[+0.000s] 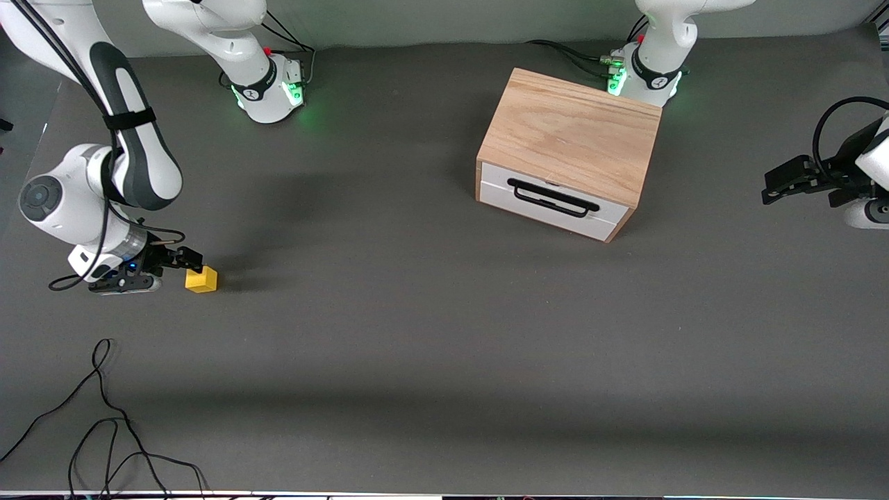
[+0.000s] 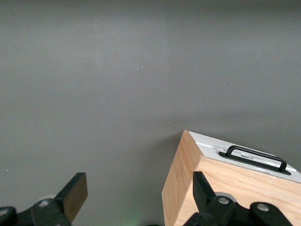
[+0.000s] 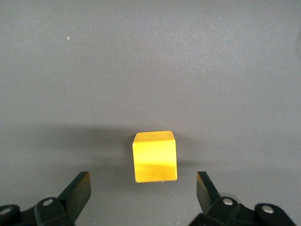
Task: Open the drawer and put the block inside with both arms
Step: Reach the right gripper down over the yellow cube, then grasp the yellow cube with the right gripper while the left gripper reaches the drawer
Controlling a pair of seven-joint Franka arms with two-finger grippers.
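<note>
My right gripper grabs the block's two opposite sides next, to place the yellow block inside the drawer.
The yellow block sits on the grey table toward the right arm's end. My right gripper is low beside it and open. In the right wrist view the block lies just ahead of the open gripper, centred on the gap and not between the fingers. The oak box stands near the left arm's base, its white drawer shut, with the black handle facing the front camera. My left gripper is open and empty, in the air beside the box. The left wrist view shows the gripper, the box and the handle.
Loose black cables lie near the front edge at the right arm's end of the table. The right arm's base and the left arm's base stand along the table's back edge. Bare grey table spreads between block and box.
</note>
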